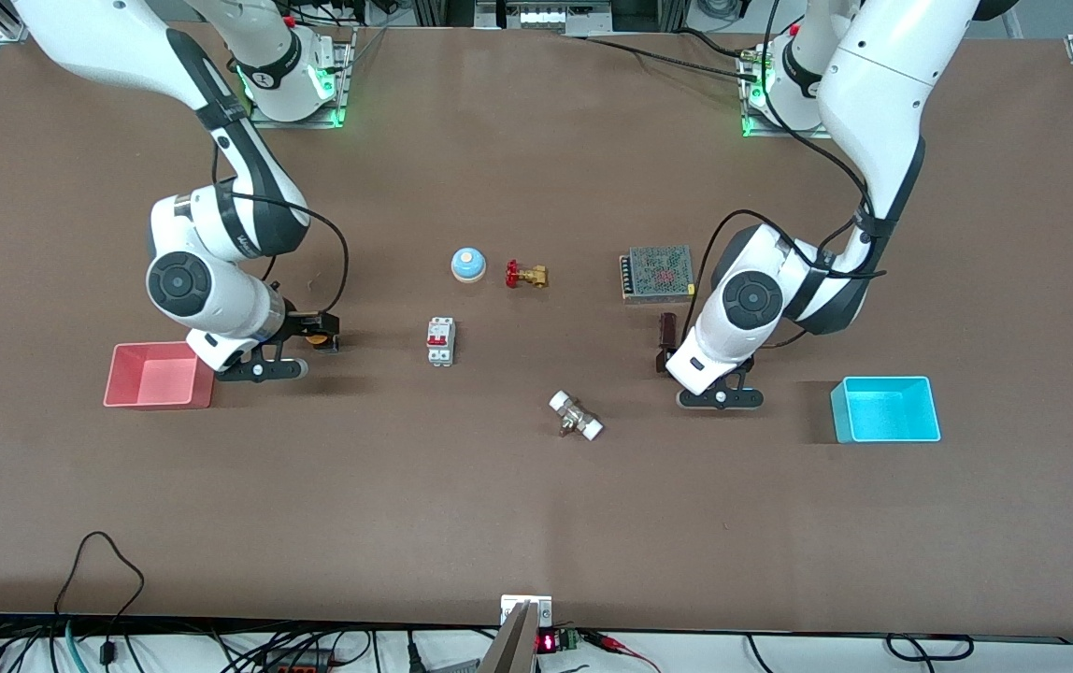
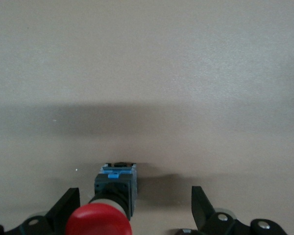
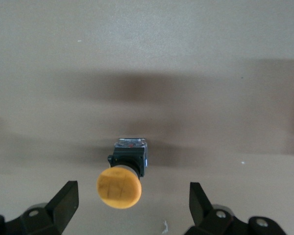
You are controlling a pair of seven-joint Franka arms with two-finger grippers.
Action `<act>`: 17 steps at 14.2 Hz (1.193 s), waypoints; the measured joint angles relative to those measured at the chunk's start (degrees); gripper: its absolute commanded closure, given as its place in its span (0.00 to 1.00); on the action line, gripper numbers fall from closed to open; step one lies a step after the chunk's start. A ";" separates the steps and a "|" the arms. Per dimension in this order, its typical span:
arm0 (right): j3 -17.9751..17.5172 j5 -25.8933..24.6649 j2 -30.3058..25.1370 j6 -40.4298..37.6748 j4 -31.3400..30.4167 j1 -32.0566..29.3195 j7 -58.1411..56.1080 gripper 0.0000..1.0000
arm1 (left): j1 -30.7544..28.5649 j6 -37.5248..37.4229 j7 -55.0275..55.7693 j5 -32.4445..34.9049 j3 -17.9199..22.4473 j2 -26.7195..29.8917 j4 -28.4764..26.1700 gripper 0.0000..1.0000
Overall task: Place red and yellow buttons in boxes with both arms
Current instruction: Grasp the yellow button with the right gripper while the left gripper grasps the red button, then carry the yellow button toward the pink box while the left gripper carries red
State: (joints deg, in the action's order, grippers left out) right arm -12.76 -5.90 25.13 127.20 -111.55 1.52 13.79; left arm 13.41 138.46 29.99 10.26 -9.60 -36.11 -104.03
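The fingers of my left gripper are beside the red button's dark body [image 2: 113,187], so it is time for my left gripper to close on the red button.
The yellow button [image 1: 316,339] lies on the table beside the pink-red box [image 1: 158,376]. My right gripper [image 1: 323,333] is low over it, open, a finger on each side; in the right wrist view the orange-yellow cap [image 3: 119,188] sits between the gripper's [image 3: 132,188] fingers, touching neither. The red button [image 1: 666,329] lies near the metal power supply. My left gripper [image 1: 665,348] is open around it; in the left wrist view the red cap [image 2: 98,220] lies close to one finger of the gripper [image 2: 134,196]. The cyan box [image 1: 887,408] stands at the left arm's end.
A blue-and-white knob [image 1: 467,264], a brass valve with a red handle [image 1: 525,275] and a white breaker [image 1: 440,341] stand mid-table. A mesh-topped power supply [image 1: 658,273] is by the left arm. A white-ended fitting [image 1: 576,416] lies nearer the front camera.
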 measured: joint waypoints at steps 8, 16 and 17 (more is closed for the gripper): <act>0.00 -2.94 4.31 3.79 0.00 0.28 0.04 0.00 | -0.22 2.64 0.02 0.02 0.79 0.03 -1.85 0.87; 0.00 -3.42 5.39 3.92 -0.02 0.92 0.04 0.75 | -5.72 -17.93 -7.20 0.17 1.15 6.33 8.74 0.87; 0.00 -3.42 5.39 3.91 -0.02 0.93 0.04 0.83 | -7.56 -20.89 -8.85 0.18 1.23 6.92 10.98 0.87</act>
State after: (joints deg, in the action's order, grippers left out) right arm -12.76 -9.32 30.52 131.12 -111.58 2.45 13.83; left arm 5.85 117.57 21.14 10.44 -8.38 -29.19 -93.05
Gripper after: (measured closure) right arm 0.498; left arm 0.621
